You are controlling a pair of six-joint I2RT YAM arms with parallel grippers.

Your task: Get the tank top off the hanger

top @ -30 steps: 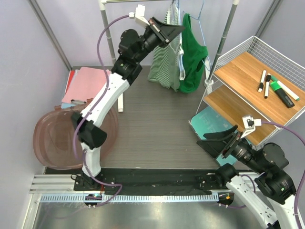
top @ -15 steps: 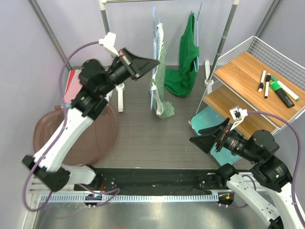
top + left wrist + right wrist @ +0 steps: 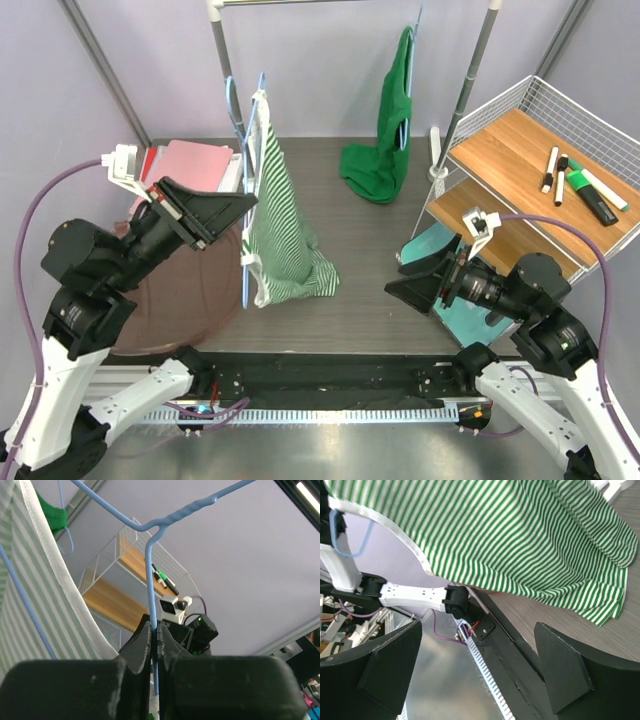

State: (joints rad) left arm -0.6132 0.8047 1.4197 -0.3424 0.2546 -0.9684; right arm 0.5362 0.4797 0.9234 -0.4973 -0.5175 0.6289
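Note:
I need to grab the hanger's bare wire (image 3: 246, 175) beside its twisted neck with my right gripper next, so my left gripper is free to remove the tank top.
The green-and-white striped tank top (image 3: 282, 240) hangs on a blue wire hanger (image 3: 246, 285), held in the air left of the table's middle. My left gripper (image 3: 238, 205) is shut on the hanger's wire. In the left wrist view the blue wire (image 3: 149, 575) runs up from between the closed fingers (image 3: 156, 630), with the top (image 3: 45, 595) at the left. My right gripper (image 3: 412, 280) is open and empty, to the right of the top and pointing at it. In the right wrist view (image 3: 477, 675) the striped cloth (image 3: 520, 535) fills the upper part, above the spread fingers.
A plain green garment (image 3: 385, 130) hangs on the clothes rack (image 3: 478, 60) at the back. A wire shelf (image 3: 545, 150) with markers stands at the right, with a teal item (image 3: 438, 245) under it. A pink basin (image 3: 165, 300) and pink folders (image 3: 190, 165) lie at the left.
My left arm has swung from the rack at the back to the near left, carrying the hanger and striped top off the rail. My right gripper has moved a little left towards the top.

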